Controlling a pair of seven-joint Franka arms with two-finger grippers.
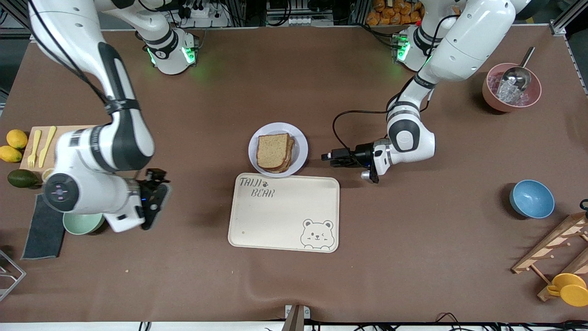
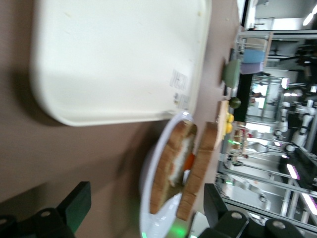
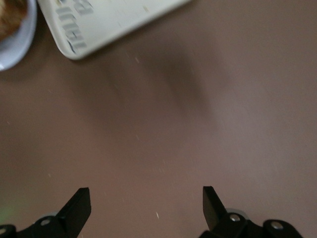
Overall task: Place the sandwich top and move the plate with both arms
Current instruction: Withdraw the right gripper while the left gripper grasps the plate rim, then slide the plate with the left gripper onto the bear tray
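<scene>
My left gripper grabs the plate's rim point(image 1: 304, 149) next, to move the sandwich onto the bear-printed tray point(image 1: 284, 212).
The plate point(image 1: 299, 146) sits mid-table, just farther from the front camera than the bear-printed tray point(image 1: 284, 212). On it is a stacked sandwich, and the sandwich top point(image 1: 274, 150) lies over the lower slice, slightly offset. My left gripper point(image 1: 327, 157) is low over the table beside the plate, toward the left arm's end, open and pointing at it. In the left wrist view the plate point(image 2: 159, 223) and sandwich top point(image 2: 202, 171) lie between the spread fingers of that gripper point(image 2: 146, 194). My right gripper point(image 1: 154, 207) hangs open over bare table toward the right arm's end, holding nothing point(image 3: 144, 196).
Toward the right arm's end are a cutting board point(image 1: 64, 133) with yellow cutlery, lemons point(image 1: 14, 145), an avocado point(image 1: 22, 178), a green bowl point(image 1: 82, 223) and a dark cloth point(image 1: 43, 232). Toward the left arm's end are a pink ice bowl point(image 1: 494, 99), a blue bowl point(image 1: 531, 198) and a wooden rack point(image 1: 553, 250).
</scene>
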